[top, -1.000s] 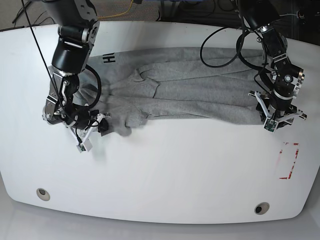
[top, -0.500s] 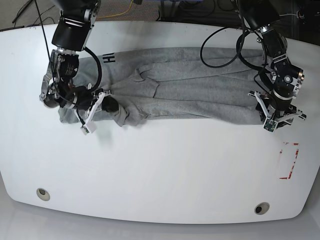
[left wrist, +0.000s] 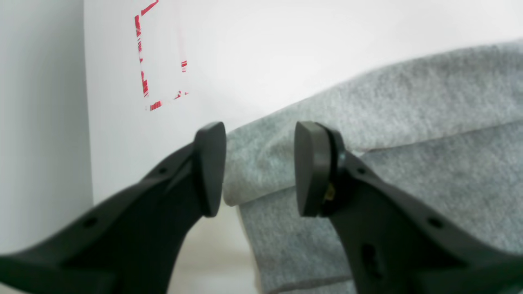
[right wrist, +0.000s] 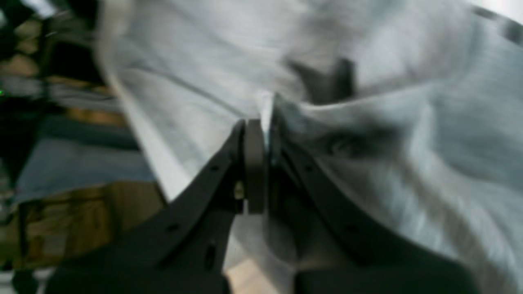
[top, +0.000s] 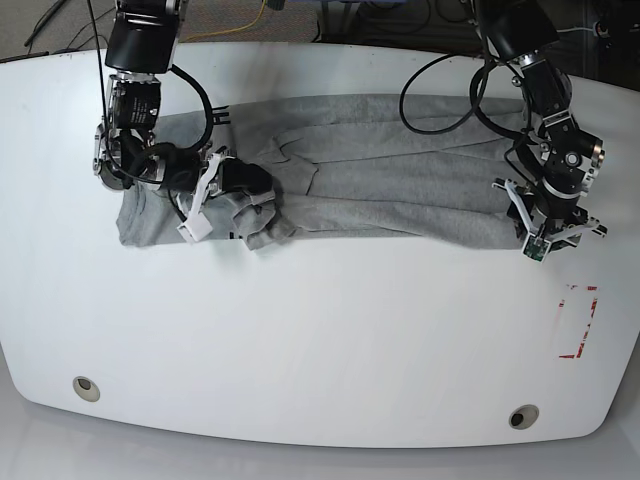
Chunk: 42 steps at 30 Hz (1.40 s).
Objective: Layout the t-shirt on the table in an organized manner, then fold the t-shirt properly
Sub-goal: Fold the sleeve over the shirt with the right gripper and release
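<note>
My right gripper holds the pinched fold, which bunches up under my fingers above the t-shirt's grey band point(top: 345, 212). It should move about 5 cm, mostly back toward my base, and about 1 cm up before it opens.
The grey t-shirt point(top: 400, 180) lies as a long bunched band across the back half of the white table point(top: 330, 340), with a bit of black lettering point(top: 222, 116) at its left end. My right gripper point(top: 255, 188) is shut on a fold of that cloth near the left end. The blurred right wrist view shows its jaws pinching t-shirt point(right wrist: 408, 122) fabric at the right gripper point(right wrist: 261, 139) tips. At the right end, my left gripper point(top: 545, 238) is open. In the left wrist view a t-shirt point(left wrist: 408, 102) corner lies between the fingers of the left gripper point(left wrist: 259, 167), unclamped.
A red rectangular outline point(top: 578, 322) marks the table near its right edge, also seen as the red outline point(left wrist: 159, 61) beyond my left fingers. Two round holes point(top: 86, 387) point(top: 521, 416) sit near the front edge. Cables hang behind the right-hand arm.
My right gripper has carried its hold of cloth up and to the right, from the front-left edge onto the shirt's left part. The left arm has stayed put.
</note>
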Tool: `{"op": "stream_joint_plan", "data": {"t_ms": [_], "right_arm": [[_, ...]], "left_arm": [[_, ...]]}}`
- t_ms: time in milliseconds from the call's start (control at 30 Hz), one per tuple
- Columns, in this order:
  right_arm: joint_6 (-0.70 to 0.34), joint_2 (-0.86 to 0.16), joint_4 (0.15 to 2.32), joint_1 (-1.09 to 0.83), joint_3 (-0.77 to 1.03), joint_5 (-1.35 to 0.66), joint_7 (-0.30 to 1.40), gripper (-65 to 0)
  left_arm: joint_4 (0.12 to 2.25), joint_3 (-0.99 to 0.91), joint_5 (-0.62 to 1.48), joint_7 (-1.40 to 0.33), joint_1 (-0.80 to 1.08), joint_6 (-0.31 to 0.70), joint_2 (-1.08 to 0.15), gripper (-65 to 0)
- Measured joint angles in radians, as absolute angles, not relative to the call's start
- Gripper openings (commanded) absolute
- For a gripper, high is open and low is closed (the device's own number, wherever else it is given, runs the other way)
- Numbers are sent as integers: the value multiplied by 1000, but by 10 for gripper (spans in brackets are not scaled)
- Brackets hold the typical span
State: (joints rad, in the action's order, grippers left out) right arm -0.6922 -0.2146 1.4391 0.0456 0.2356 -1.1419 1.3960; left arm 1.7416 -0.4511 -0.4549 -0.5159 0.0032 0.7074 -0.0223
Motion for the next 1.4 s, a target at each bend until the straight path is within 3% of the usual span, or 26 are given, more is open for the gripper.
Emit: {"op": "stream_joint_plan", "data": {"t_ms": [533,700,833,967,1400], "right_arm": [[-692,-327,1620,-48,24,-1213,1399,-627],[-693,-365,1643,-68,-43,-1214,1399,-466],[-692,-380,1643,-99,-51,-1213,1398,-237],[-693,-400,1644,-116,-52,-1211,1411,-94],[-693,-473,1644,-3,-43,-1210,1348,-156]], "left_arm": [[1742,-439,-455,-516,3,707,-26,-393],[1742,-438,-455,-516,3,708,-25,-393],[1742,-439,-455,-516,3,707,-26,-393],[1739,-438,-454,-515,3,708,-25,-393],[1716,-437,-451,-516,3,708,-25,-394]]}}
